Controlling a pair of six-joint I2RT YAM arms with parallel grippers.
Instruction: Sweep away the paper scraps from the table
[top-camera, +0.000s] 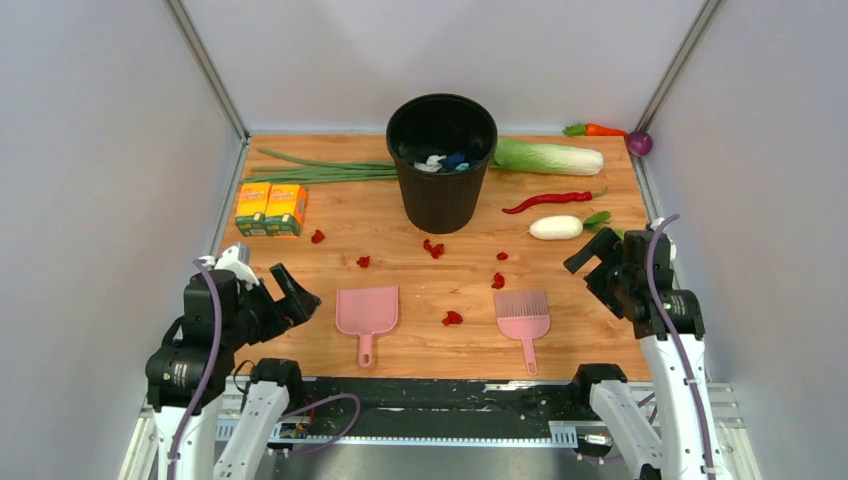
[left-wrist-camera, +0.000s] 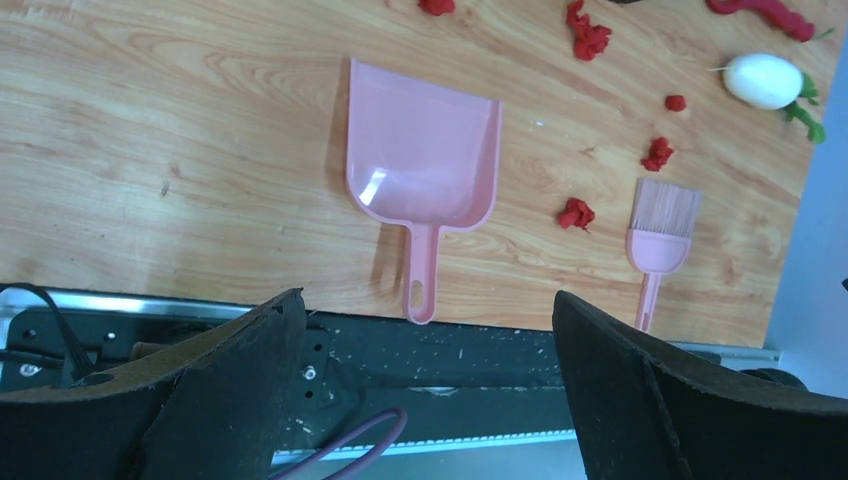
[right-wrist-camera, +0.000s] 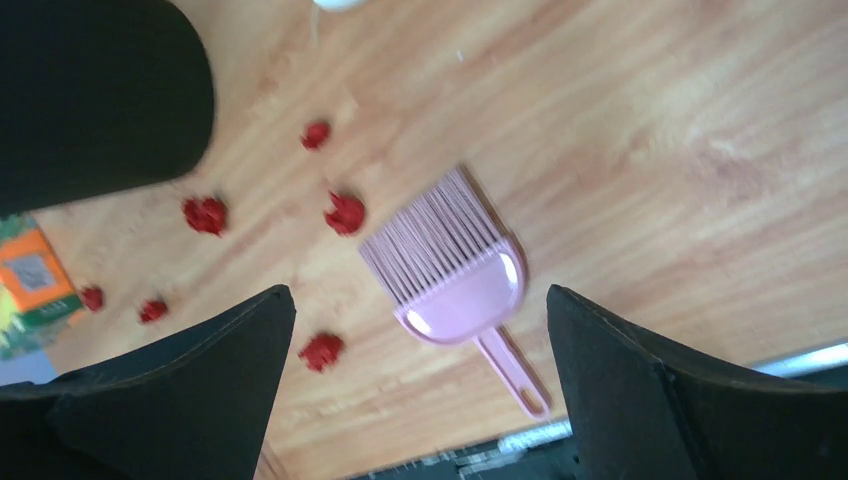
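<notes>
The pink brush needs to be grabbed next by its handle (top-camera: 529, 356) (right-wrist-camera: 512, 371) with my right gripper, so that the brush's head stays free to hand over to my left gripper.
Several tiny red paper scraps lie on the wood table (top-camera: 600, 340): one (top-camera: 453, 318) between the pink dustpan (top-camera: 367, 310) and the pink brush (top-camera: 523, 315), others (top-camera: 433, 248) nearer the bin. My left gripper (top-camera: 295, 300) is open and empty, hovering left of the dustpan. In the left wrist view the left gripper (left-wrist-camera: 425, 300) frames the dustpan (left-wrist-camera: 425, 150) and a scrap (left-wrist-camera: 576, 213). My right gripper (top-camera: 592, 268) is open and empty, above the table right of the brush. In the right wrist view the right gripper (right-wrist-camera: 418, 290) frames the brush (right-wrist-camera: 450, 265) and scraps (right-wrist-camera: 322, 350).
A black bin (top-camera: 441, 170) holding white and blue scraps stands at the back centre. Green onions (top-camera: 320, 170) and orange juice boxes (top-camera: 270, 208) lie back left. A cabbage (top-camera: 550, 157), red chili (top-camera: 550, 200), white radish (top-camera: 556, 228), carrot (top-camera: 600, 129) and purple onion (top-camera: 640, 143) lie back right.
</notes>
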